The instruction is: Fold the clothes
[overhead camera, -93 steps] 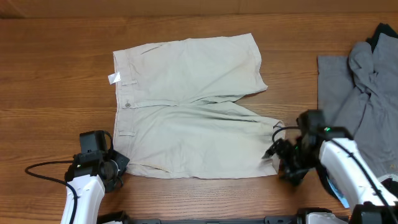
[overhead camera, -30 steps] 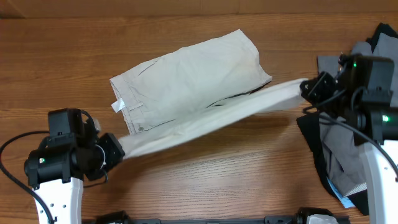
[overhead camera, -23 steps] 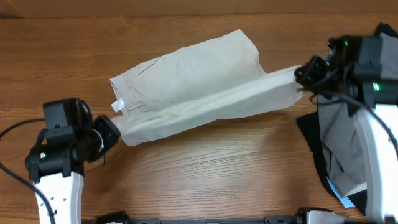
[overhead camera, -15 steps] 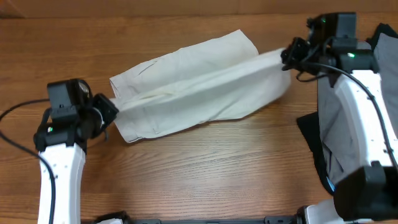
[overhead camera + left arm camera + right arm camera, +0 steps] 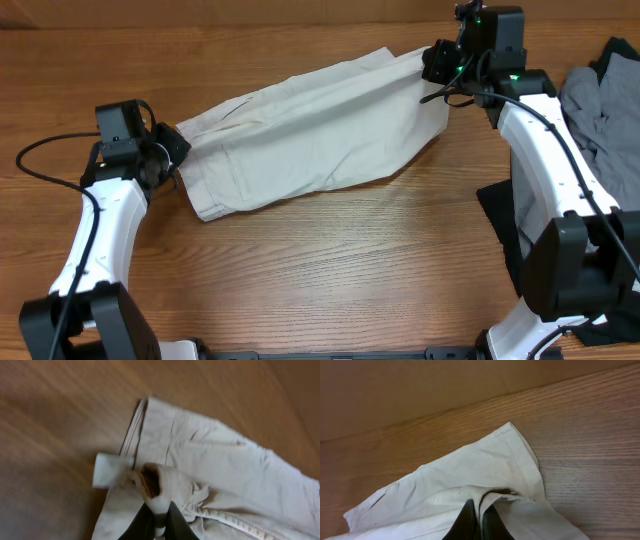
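Observation:
I need to lower the raised fold about 5 cm and move it about 4 cm outward, toward the shorts' far edge, before I open my right gripper, since a part of the shorts (image 5: 310, 130) shows beyond the too short fold.
The pale beige shorts (image 5: 310, 130) lie doubled over lengthwise on the wooden table (image 5: 330, 270), slanting from the left up to the far right. My left gripper (image 5: 172, 150) is shut on the waistband end. In the left wrist view its black fingers (image 5: 159, 510) pinch a bunched wad of the shorts (image 5: 225, 470), beside a small white label (image 5: 107, 470). My right gripper (image 5: 432, 62) is shut on the leg-hem end at the far right. The right wrist view shows that gripper (image 5: 480, 510) clamped on a raised fold of the shorts (image 5: 485, 465).
A heap of grey fabric (image 5: 600, 100) lies at the right edge, with black fabric (image 5: 500, 215) below it near my right arm. A brown wall (image 5: 420, 385) borders the table's far edge just behind the shorts.
Both grippers carried the near half of the shorts up and away from me, laying it over the far half. Both arms now reach toward the far side.

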Tool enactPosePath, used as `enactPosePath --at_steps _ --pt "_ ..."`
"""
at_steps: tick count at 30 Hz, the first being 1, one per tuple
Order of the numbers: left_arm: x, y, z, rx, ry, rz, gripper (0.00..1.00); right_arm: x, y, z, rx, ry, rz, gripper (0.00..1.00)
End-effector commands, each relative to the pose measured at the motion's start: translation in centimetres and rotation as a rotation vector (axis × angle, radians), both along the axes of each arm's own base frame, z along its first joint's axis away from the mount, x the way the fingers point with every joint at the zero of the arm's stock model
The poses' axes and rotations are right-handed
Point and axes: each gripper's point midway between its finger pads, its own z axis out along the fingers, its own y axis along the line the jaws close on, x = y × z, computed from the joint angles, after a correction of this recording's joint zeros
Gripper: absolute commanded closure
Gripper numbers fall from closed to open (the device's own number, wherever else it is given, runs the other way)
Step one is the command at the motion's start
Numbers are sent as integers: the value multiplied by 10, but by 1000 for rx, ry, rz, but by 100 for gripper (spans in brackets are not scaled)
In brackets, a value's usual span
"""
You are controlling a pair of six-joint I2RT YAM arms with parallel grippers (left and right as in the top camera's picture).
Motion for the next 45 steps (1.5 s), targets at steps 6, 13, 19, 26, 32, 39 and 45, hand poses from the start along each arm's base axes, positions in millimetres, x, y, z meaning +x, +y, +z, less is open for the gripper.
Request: enactPosePath --at_steps 6,13,19,26,32,39,45 --pt "26 31 -9 85 -51 86 85 27 -6 -7 -51 -52 -48 96" --pt "43 35 -19 93 -91 88 87 39 0 -25 -49 -58 -38 96" --pt "62 39 -16 106 -164 91 90 48 5 -32 -46 -78 -31 96" --pt "65 38 -29 87 -154 96 64 56 10 -25 -38 -129 -24 37" --pt "71 25 -22 33 -188 40 70 51 9 -32 -43 -95 -25 14" --pt "61 -41 -12 -168 -190 -221 86 19 -27 -74 -84 134 -86 20" --pt "32 -86 -44 -74 -17 -359 83 -4 -63 -112 -114 284 -158 55"
